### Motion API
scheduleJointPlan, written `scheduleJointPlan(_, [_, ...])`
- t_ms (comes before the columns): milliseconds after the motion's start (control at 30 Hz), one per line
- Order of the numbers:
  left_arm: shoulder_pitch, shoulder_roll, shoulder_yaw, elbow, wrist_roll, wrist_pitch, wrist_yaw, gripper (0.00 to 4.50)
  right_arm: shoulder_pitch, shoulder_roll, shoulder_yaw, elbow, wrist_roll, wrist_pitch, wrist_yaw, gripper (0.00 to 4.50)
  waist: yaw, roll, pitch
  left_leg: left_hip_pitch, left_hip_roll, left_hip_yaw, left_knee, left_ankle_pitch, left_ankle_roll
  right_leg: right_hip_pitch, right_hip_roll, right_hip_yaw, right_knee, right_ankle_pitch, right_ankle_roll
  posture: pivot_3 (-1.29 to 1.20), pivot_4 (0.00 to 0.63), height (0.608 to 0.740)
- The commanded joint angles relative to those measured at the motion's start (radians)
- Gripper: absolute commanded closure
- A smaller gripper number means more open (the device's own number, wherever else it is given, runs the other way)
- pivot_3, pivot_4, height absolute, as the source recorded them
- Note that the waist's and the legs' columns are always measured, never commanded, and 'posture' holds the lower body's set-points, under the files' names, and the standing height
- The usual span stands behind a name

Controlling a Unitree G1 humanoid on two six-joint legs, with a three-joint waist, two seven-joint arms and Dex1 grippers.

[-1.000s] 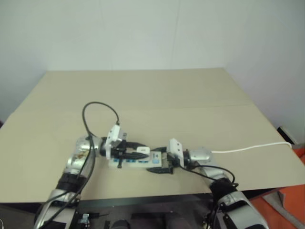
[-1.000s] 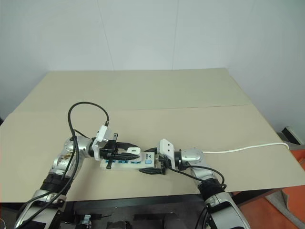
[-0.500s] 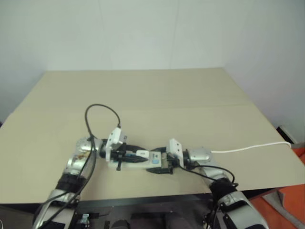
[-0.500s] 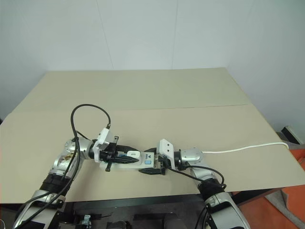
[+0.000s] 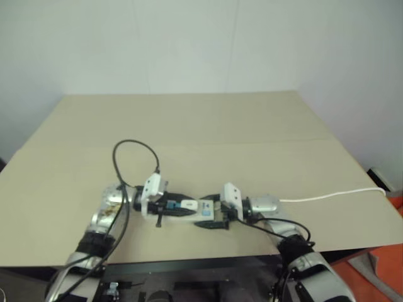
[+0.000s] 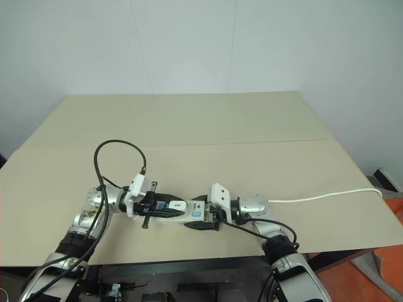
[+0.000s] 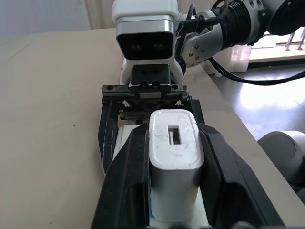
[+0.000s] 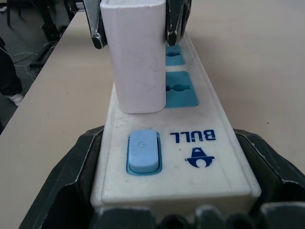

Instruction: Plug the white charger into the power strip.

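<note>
The white charger's base rests against the power strip in the left wrist view, so it is time now to open my left gripper.
The power strip (image 6: 169, 216) lies near the table's front edge, a long white bar with blue sockets (image 8: 180, 94) and a blue switch (image 8: 143, 151). My right gripper (image 6: 199, 214) is shut on its switch end, with black fingers (image 8: 71, 181) against both long sides. The white charger (image 6: 177, 205) stands upright on the strip at the socket beside the switch. Its base (image 8: 140, 102) rests against the strip's face, and the prongs are hidden. My left gripper (image 7: 174, 136) is shut on the charger (image 7: 174, 167) from the opposite end of the strip.
The strip's thin white cord (image 6: 321, 196) runs right across the tan table (image 6: 252, 132) and off its right edge. A black cable loop (image 6: 119, 146) arches over my left arm. The table's front edge (image 6: 189, 255) lies close below the strip.
My left gripper has sunk a little with the charger, bringing it down against the strip. The right gripper and the strip have stayed put.
</note>
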Motion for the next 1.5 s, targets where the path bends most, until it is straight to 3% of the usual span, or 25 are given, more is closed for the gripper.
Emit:
scheduleJointPlan(33, [0.008, 0.027, -0.019, 0.06, 0.05, 0.058, 0.016, 3.13, 0.002, -0.008, 0.024, -0.006, -0.019, 0.001, 0.022, 1.09, 0.002, 0.0, 0.0, 0.0, 0.0, 0.0, 0.0, 0.0, 0.0, 0.0, 0.0, 0.0, 0.0, 0.0, 0.0, 0.0, 0.15, 0.74])
scheduleJointPlan(367, [-0.065, 0.09, 0.064, -0.148, -0.106, 0.209, -0.064, 0.04, -0.002, -0.004, 0.028, 0.0, -0.018, 0.002, 0.033, 1.09, -0.006, 0.0, 0.0, -0.007, 0.0, 0.0, 0.0, 0.0, 0.0, -0.005, 0.001, 0.0, -0.003, 0.0, 0.0, 0.0, 0.15, 0.74])
scheduleJointPlan(567, [-0.141, 0.317, 0.15, -0.219, -0.25, 0.33, -0.13, 0.04, 0.017, -0.019, 0.027, -0.036, -0.005, 0.034, 0.052, 1.09, -0.01, 0.0, 0.001, -0.007, 0.001, 0.0, -0.002, 0.0, 0.0, -0.007, 0.001, 0.0, -0.002, 0.0, 0.0, 0.0, 0.15, 0.74])
scheduleJointPlan(600, [-0.148, 0.34, 0.166, -0.208, -0.255, 0.325, -0.13, 0.0, 0.02, -0.025, 0.024, -0.049, -0.002, 0.042, 0.054, 0.35, -0.009, 0.0, 0.001, -0.008, 0.001, 0.0, -0.002, 0.0, 0.0, -0.007, 0.001, 0.0, -0.003, 0.0, 0.0, 0.0, 0.15, 0.74])
scheduleJointPlan(633, [-0.151, 0.353, 0.18, -0.2, -0.254, 0.32, -0.13, 0.0, 0.025, -0.032, 0.022, -0.063, 0.002, 0.048, 0.058, 0.15, -0.007, 0.001, 0.001, -0.008, 0.001, 0.0, -0.002, 0.0, 0.0, -0.007, 0.001, 0.0, -0.003, 0.0, 0.0, 0.0, 0.15, 0.74])
scheduleJointPlan(800, [-0.113, 0.395, 0.257, -0.166, -0.215, 0.283, -0.102, 0.0, 0.066, -0.099, -0.01, -0.188, 0.015, 0.065, 0.034, 0.07, 0.016, 0.001, 0.002, -0.011, 0.0, 0.0, -0.002, 0.0, 0.0, -0.009, 0.0, -0.001, -0.006, -0.001, 0.0, 0.0, 0.15, 0.74])
scheduleJointPlan(933, [-0.022, 0.417, 0.322, -0.198, -0.218, 0.282, -0.063, 0.0, 0.115, -0.217, -0.089, -0.352, 0.075, 0.139, 0.032, 0.07, 0.027, 0.001, 0.003, -0.021, 0.0, 0.0, -0.001, 0.0, 0.0, -0.019, -0.001, -0.001, -0.005, 0.0, 0.0, 0.0, 0.15, 0.74])
scheduleJointPlan(1133, [0.144, 0.452, 0.417, -0.262, -0.22, 0.29, -0.002, 0.0, 0.236, -0.425, -0.257, -0.559, 0.185, 0.228, 0.036, 0.07, 0.044, 0.001, 0.005, -0.022, 0.001, 0.001, -0.002, 0.0, 0.0, -0.02, -0.001, -0.001, -0.006, -0.001, 0.0, 0.0, 0.15, 0.74])
scheduleJointPlan(1333, [0.291, 0.469, 0.51, -0.381, -0.252, 0.348, 0.065, 0.0, 0.361, -0.57, -0.411, -0.657, 0.267, 0.285, 0.043, 0.07, 0.045, 0.001, 0.006, -0.02, 0.001, 0.002, -0.002, 0.0, 0.0, -0.018, -0.002, -0.001, -0.006, -0.001, 0.0, 0.0, 0.15, 0.74])
scheduleJointPlan(1500, [0.393, 0.479, 0.555, -0.465, -0.263, 0.397, 0.107, 0.0, 0.435, -0.623, -0.48, -0.69, 0.302, 0.302, 0.033, 0.07, 0.043, 0.001, 0.006, -0.02, 0.001, 0.003, -0.002, 0.0, 0.0, -0.018, -0.003, -0.001, -0.007, -0.001, 0.0, 0.0, 0.15, 0.74])
